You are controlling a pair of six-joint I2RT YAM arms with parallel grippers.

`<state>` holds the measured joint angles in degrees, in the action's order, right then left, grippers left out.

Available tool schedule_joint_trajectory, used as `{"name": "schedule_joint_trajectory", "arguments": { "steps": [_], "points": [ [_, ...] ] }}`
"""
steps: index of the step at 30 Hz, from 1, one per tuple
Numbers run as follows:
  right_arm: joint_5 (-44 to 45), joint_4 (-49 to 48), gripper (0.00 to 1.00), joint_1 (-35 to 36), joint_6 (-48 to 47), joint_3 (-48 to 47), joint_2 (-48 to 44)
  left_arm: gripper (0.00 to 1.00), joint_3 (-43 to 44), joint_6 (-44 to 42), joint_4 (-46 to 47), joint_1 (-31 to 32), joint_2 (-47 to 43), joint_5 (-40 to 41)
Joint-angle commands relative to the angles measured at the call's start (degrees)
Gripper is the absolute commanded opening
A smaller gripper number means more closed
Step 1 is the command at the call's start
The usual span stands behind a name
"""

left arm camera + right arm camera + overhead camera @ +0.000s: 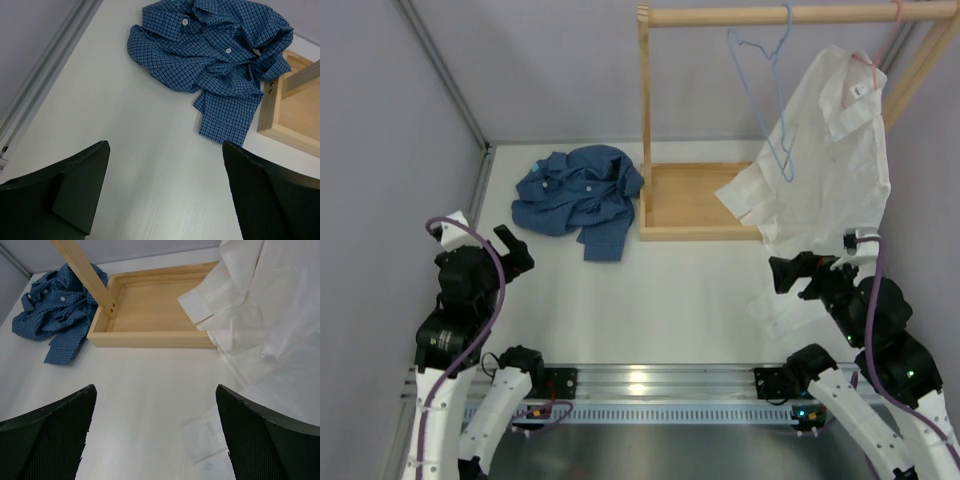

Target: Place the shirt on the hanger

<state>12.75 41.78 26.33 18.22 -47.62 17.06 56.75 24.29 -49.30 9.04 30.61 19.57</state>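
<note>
Next, my left gripper grabs the dark blue checked shirt near its collar [539, 178] [169, 14] beside the teal tag, so fabric stays free for my right gripper to grab.
The dark blue checked shirt [578, 197] lies crumpled on the white table at the back left, next to the wooden rack base; it shows in the left wrist view [215, 55] and the right wrist view [55, 312]. The light blue wire hanger [766, 95] hangs empty by its hook from the wooden rail [770, 15]. My left gripper [516, 252] is open and empty, near and left of the shirt, above bare table [165, 185]. My right gripper [798, 276] is open and empty, high above the table at the right [155, 430].
A wooden rack with a tray base [685, 205] and upright post [644, 110] stands at the back. A white collared shirt [830, 150] hangs on a pink hanger [880, 55] at the right, its sleeve reaching the table [210, 450] near my right gripper.
</note>
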Motion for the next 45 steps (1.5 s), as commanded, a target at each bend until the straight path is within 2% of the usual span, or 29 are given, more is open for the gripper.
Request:
{"name": "schedule_joint_trajectory", "arguments": {
  "steps": [1, 5, 6, 9, 11, 14, 16, 20, 23, 28, 33, 36, 37, 40, 41, 43, 44, 45],
  "points": [
    [-4.13, -3.28, 1.00, -0.66, -0.11, 0.85, 0.17, 0.98, 0.55, 3.72, 2.37, -0.34, 0.94, 3.97],
    [-14.92, -8.11, 0.99, -0.66, 0.85, 3.05, 0.52, 0.98, 0.91, 9.87, 3.33, -0.34, 4.53, 6.00],
    [-19.91, -9.51, 1.00, -0.66, 1.29, 3.58, 0.69, 0.98, 0.73, 11.03, 3.94, -0.34, 6.81, 6.00],
    [-28.97, -15.57, 0.99, -0.66, 3.04, 5.77, 1.48, 0.98, -1.11, 16.22, 9.90, -0.34, 12.16, 3.99],
    [-31.55, -19.53, 0.99, -0.57, 4.89, 7.18, 1.66, 0.98, -3.14, 19.81, 15.97, -0.34, 15.78, 0.65],
    [-31.83, -20.77, 0.99, -0.57, 6.04, 7.89, 2.10, 0.98, -1.65, 24.74, 19.41, -0.34, 28.05, 5.28],
    [-31.65, -20.77, 1.00, -0.57, 6.21, 8.59, 2.36, 0.98, -1.29, 26.41, 22.21, -0.42, 33.17, 8.10],
    [-31.74, -20.77, 0.99, -0.57, 6.04, 10.43, 2.89, 0.98, 0.55, 23.70, 35.64, -2.18, 45.39, 6.01],
    [-31.74, -20.25, 1.00, -0.66, 5.87, 12.19, 3.42, 0.98, 5.46, 21.32, 40.23, -4.02, 54.10, 2.23],
    [-31.83, -19.89, 1.00, -0.66, 6.21, 15.09, 4.12, 0.98, 14.33, 21.76, 40.69, -6.75, 66.14, 2.58],
    [-31.47, -20.33, 1.00, -0.66, 5.69, 15.89, 5.70, 0.98, 16.37, 23.61, 43.58, -10.43, 72.91, 2.41],
    [-31.47, -20.77, 0.99, -0.58, 5.16, 15.71, 7.02, 0.97, 20.76, 23.87, 44.20, -12.20, 79.59, -2.25],
    [-31.39, -20.77, 0.99, -0.66, 4.99, 15.62, 7.63, 0.93, 22.16, 23.35, 44.64, -12.38, 81.26, -4.17],
    [-31.82, -22.26, 1.00, -0.66, 5.77, 15.89, 8.69, 0.90, 27.61, 21.41, 45.87, -12.29, 86.71, -6.90],
    [-32.52, -23.22, 0.99, -0.66, 6.21, 16.15, 8.95, 0.81, 29.36, 21.06, 47.00, -12.29, 88.20, -7.53],
    [-33.40, -24.37, 0.99, -0.58, 6.92, 17.03, 9.66, 0.68, 29.91, 20.53, 48.50, -12.38, 88.83, -9.72],
    [-33.67, -25.16, 0.99, -0.66, 7.01, 17.29, 10.01, 0.39, 29.47, 20.70, 48.77, -12.38, 88.48, -10.16],
    [-33.41, -25.34, 1.00, -0.66, 6.92, 17.55, 10.79, 0.20, 29.12, 20.97, 48.68, -12.38, 88.13, -10.52]
  ]
}}
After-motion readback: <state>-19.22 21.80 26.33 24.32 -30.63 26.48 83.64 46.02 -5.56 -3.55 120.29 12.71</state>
